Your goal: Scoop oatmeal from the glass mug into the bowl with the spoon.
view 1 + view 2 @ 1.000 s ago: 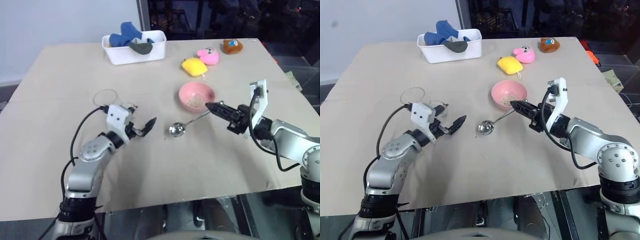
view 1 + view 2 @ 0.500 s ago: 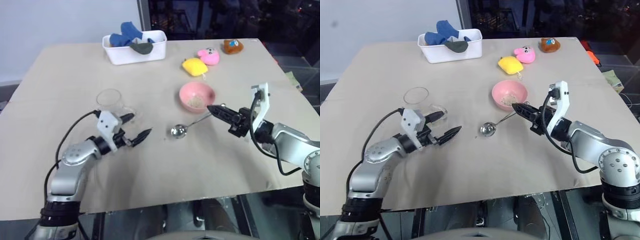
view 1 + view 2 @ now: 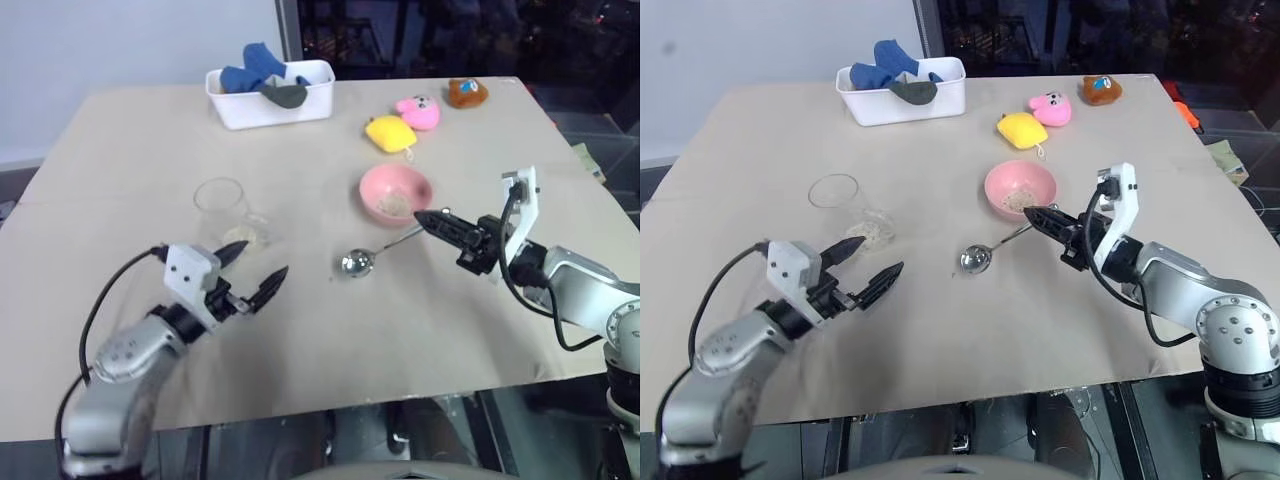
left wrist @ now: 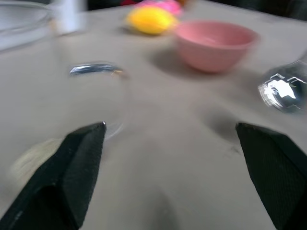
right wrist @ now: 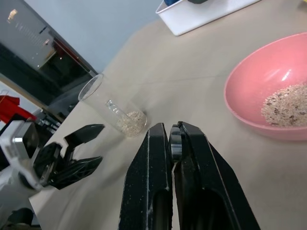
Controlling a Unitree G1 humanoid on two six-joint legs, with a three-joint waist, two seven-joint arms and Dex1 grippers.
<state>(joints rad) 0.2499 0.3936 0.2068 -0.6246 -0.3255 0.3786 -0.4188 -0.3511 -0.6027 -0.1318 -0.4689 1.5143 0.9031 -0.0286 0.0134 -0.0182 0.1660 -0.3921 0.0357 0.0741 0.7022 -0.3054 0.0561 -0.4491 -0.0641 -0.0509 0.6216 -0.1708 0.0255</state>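
My left gripper grabs the mug by its thin curved handle (image 3: 261, 224) next, since the mug's round glass body (image 3: 222, 210) spans about my whole finger opening.
The glass mug (image 3: 224, 207) stands left of centre on the tan table, a small heap of oatmeal (image 3: 251, 236) in its bottom. My left gripper (image 3: 258, 262) is open and empty, nearer the front edge than the mug and apart from it. The pink bowl (image 3: 395, 190) sits right of centre and holds some oatmeal (image 5: 287, 103). My right gripper (image 3: 428, 219) is shut on the thin handle of the spoon (image 3: 354, 263). The spoon's round shiny end hangs low over the table between the mug and the bowl, nearer me.
A white tub (image 3: 270, 96) with blue and grey items stands at the back. Yellow (image 3: 388, 133), pink (image 3: 416, 110) and brown (image 3: 466, 92) plush toys lie behind the bowl. The table's front edge (image 3: 330, 395) is close below both arms.
My left gripper has drawn back from beside the mug toward the front edge, staying open. The right gripper and the spoon have kept their place.
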